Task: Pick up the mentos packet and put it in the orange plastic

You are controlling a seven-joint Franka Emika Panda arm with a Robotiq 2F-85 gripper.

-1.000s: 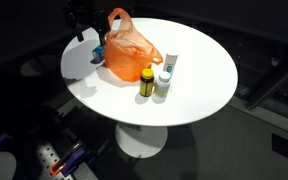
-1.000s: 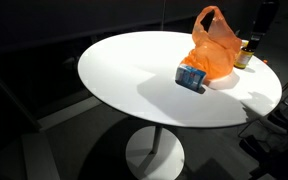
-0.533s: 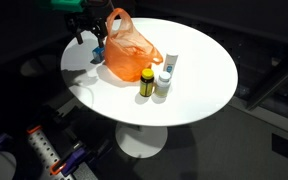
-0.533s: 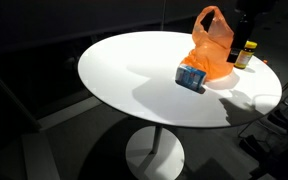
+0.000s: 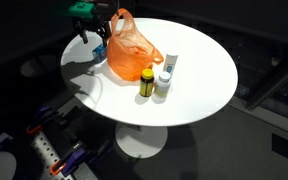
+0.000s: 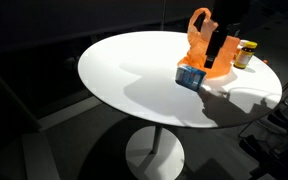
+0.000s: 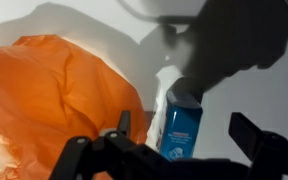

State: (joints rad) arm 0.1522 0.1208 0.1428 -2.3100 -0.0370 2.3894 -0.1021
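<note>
The mentos packet lines up between the gripper's open fingertips, but they are above it, so they would miss the packet if they closed now. The gripper should go down before it closes on the packet.
The mentos packet is a small blue packet with white marking. It lies on the white table beside the orange plastic bag. My gripper is open and hangs above the packet, with one finger on each side and no contact visible. In both exterior views the gripper is over the packet, next to the bag. In one of them the gripper partly covers the bag.
A dark bottle with a yellow cap and an upright white tube stand on the round white table beside the bag. The bottle also shows in an exterior view. The packet lies near the table's edge.
The gripper has come lower near the blue packet. The packet and bag have not moved.
</note>
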